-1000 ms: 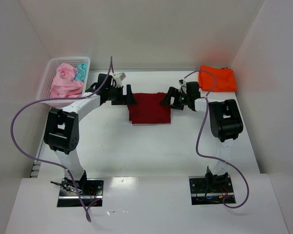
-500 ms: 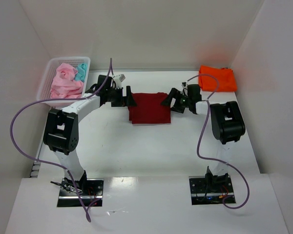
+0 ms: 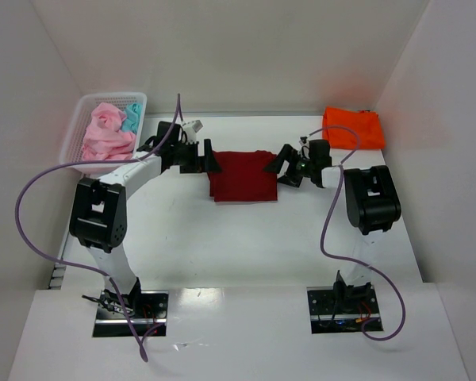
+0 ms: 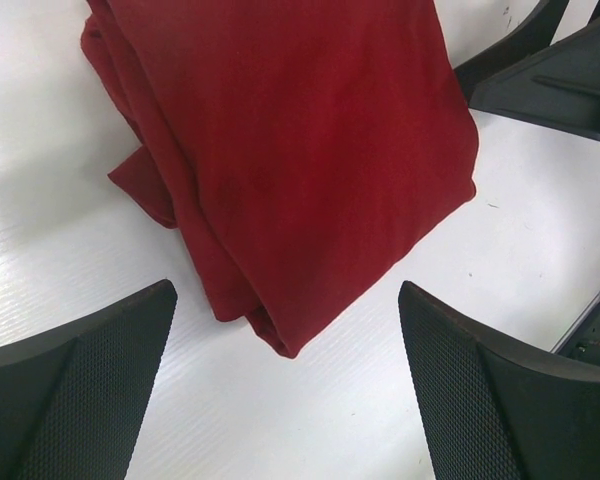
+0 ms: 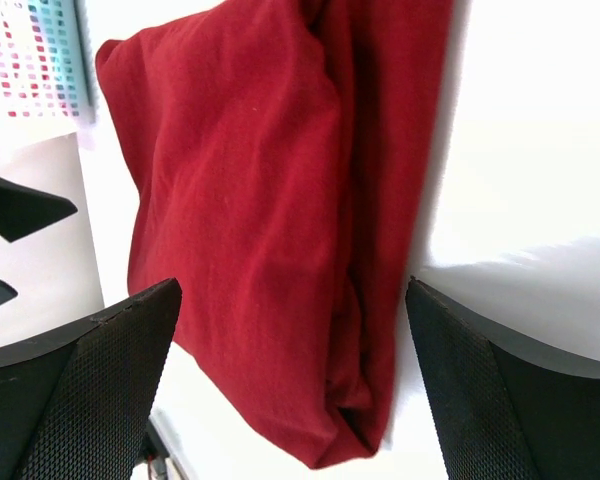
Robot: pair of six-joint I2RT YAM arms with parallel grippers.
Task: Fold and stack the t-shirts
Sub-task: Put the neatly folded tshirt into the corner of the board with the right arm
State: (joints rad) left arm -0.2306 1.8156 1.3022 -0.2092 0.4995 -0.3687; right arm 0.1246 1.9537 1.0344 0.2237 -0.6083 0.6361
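Note:
My right gripper will stack the folded dark red t-shirt, so next it will pinch the t-shirt by its side edge (image 3: 275, 187) nearest the orange t-shirt (image 3: 353, 127), with the layers together.
A folded dark red t-shirt (image 3: 242, 176) lies flat at mid-table; it also shows in the left wrist view (image 4: 290, 150) and the right wrist view (image 5: 270, 230). My left gripper (image 3: 210, 161) is open and empty just off the shirt's left far corner. My right gripper (image 3: 274, 170) is open and empty at the shirt's right edge, its jaws either side of the folded corner without touching. A folded bright orange t-shirt (image 3: 353, 127) lies at the far right. Crumpled pale pink t-shirts (image 3: 107, 133) and a teal one (image 3: 132, 117) sit in the basket.
A white mesh basket (image 3: 73, 141) stands at the far left by the left wall. White walls close in the table on the left, back and right. Purple cables loop off both arms.
My right gripper has drawn back a little to the right, off the red shirt's edge. The left gripper and the shirt have barely moved.

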